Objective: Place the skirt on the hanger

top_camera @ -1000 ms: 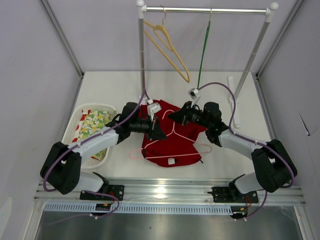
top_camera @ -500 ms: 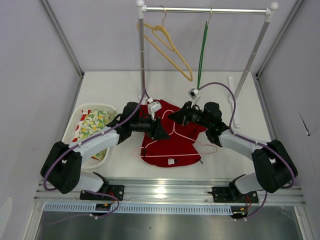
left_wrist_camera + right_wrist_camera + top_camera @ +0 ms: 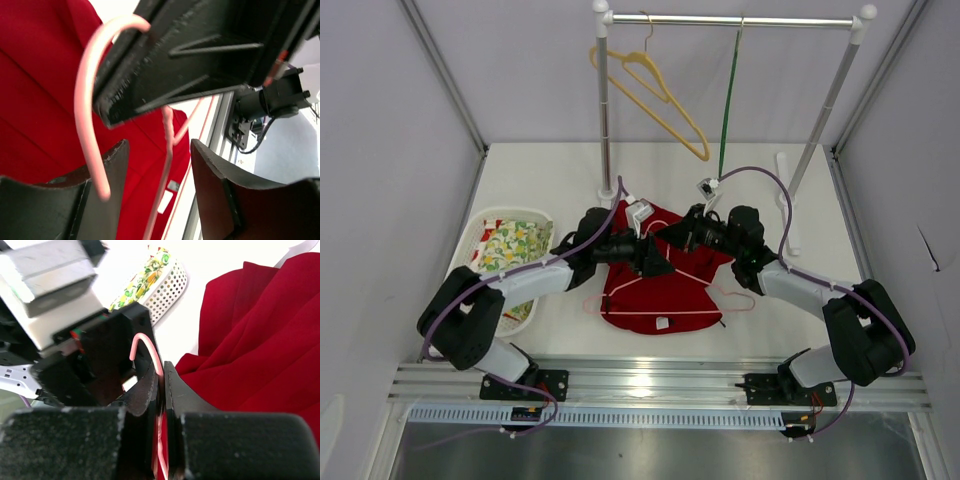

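The pale pink hanger needs to take the skirt on its ends, so my left gripper should grab it next by its neck below the hook, which leaves the ends free.
The red skirt (image 3: 665,288) lies flat on the table between the two arms. The pale pink hanger (image 3: 672,272) rests on top of it, hook end raised. My right gripper (image 3: 161,382) is shut on the hanger (image 3: 150,351) just below its hook, above the skirt (image 3: 260,340). My left gripper (image 3: 157,172) is open, and the hanger's neck (image 3: 167,145) passes between its fingers (image 3: 110,185) without touching them. The hook (image 3: 86,95) curves up beside the right gripper's black body. From above, the left gripper (image 3: 658,262) and right gripper (image 3: 668,234) meet over the skirt's upper half.
A white basket (image 3: 470,262) with yellow-green floral cloth sits at the left. A clothes rail (image 3: 735,20) stands at the back with a yellow hanger (image 3: 655,95) and a dark green hanger (image 3: 725,110) on it. Its white foot (image 3: 785,200) lies right of the skirt.
My left gripper has opened, letting go of the hanger, and has reached further right along it. The right gripper keeps its hold. The yellow hanger on the rail has swung.
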Controlling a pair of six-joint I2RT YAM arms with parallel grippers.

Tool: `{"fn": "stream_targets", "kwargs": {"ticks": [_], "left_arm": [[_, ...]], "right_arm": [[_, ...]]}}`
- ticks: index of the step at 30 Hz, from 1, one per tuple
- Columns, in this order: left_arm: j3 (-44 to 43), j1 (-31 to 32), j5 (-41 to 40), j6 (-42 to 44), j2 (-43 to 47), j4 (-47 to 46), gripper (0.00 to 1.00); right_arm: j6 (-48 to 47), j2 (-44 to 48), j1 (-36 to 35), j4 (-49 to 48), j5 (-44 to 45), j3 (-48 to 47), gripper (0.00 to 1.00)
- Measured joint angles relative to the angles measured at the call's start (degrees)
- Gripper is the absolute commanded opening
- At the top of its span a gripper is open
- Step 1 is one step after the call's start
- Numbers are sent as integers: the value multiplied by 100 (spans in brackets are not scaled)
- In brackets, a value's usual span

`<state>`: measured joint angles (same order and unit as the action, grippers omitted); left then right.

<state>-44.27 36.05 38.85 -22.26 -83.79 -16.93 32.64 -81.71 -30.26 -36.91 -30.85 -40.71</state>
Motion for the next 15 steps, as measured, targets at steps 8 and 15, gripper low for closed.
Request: {"fn": "stream_targets", "kwargs": {"ticks": [8,15], "left_arm": [[153,98,-72,-511,-411,-975,53],[208,116,-66,-826,-474,-1513,19]], "right_arm": [[37,0,2,-28,2,0,0],[31,17,7,-26,2,9,0]]}}
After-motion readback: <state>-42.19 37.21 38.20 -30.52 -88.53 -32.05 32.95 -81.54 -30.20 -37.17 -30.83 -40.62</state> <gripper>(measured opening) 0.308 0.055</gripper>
